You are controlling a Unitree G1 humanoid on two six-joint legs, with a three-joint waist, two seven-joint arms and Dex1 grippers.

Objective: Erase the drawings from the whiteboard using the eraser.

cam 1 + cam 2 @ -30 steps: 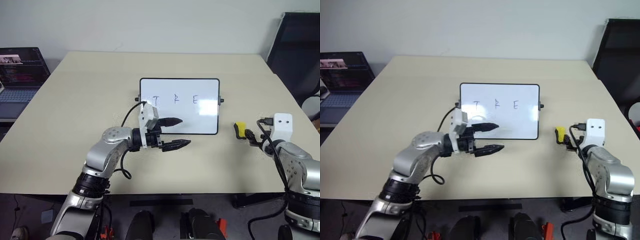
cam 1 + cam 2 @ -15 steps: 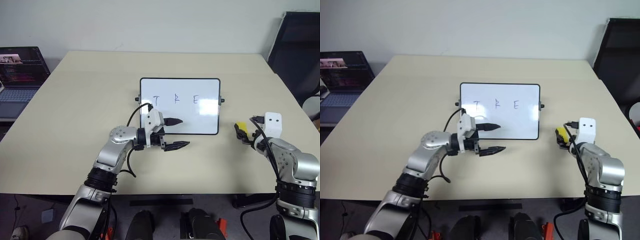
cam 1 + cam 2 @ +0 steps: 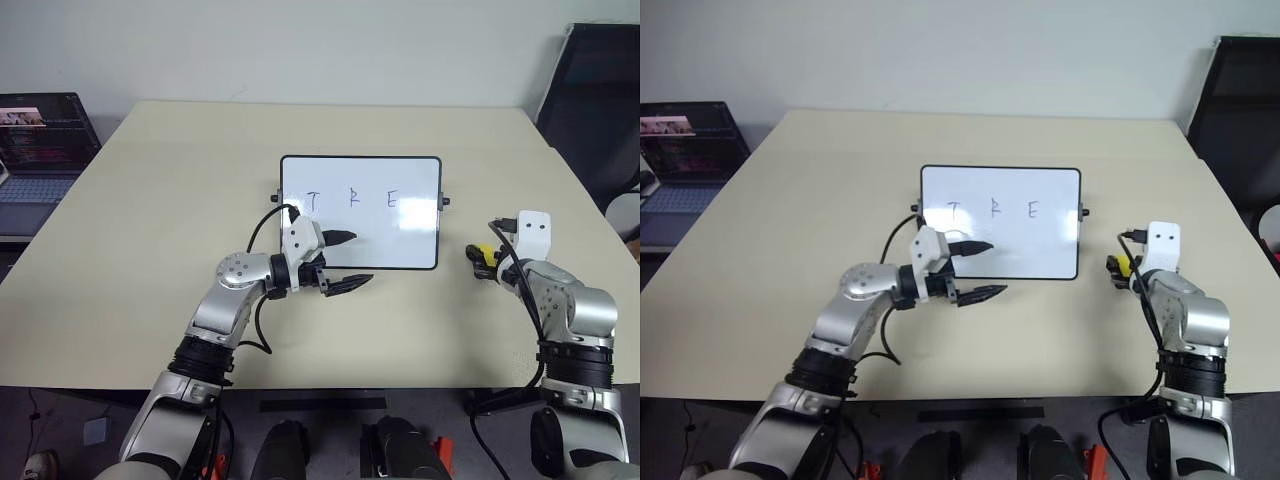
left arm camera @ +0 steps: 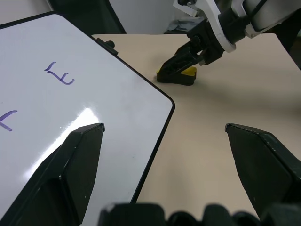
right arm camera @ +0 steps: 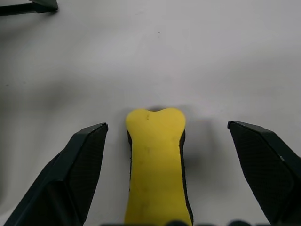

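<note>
My right gripper should close on the yellow eraser (image 3: 488, 254) (image 5: 156, 165) now, because its fingers are low beside the eraser. Closing now would hold it.
The whiteboard (image 3: 400, 240) stands tilted back at the table's middle, with the drawings (image 3: 351, 198), the letters T R E, in a row across its upper half. My left gripper (image 3: 347, 260) is open and points right; one finger hangs over the board's lower left part, the other over the table just in front of its edge. The yellow eraser (image 3: 484, 254) lies on the table to the right of the board. My right gripper (image 5: 167, 126) is open, and its two fingers straddle the eraser (image 5: 157, 160) without touching it. The left wrist view shows the letter E (image 4: 60, 75) and the eraser (image 4: 188, 71).
The beige table (image 3: 150, 220) has bare room to the left of and behind the board. A laptop (image 3: 40, 140) sits on a lower surface at the far left. A black chair (image 3: 595, 100) stands past the table's right edge.
My right gripper has moved forward and a little left, so its open fingers now straddle the eraser. My left gripper has rolled slightly and shifted a little at the board's lower left.
</note>
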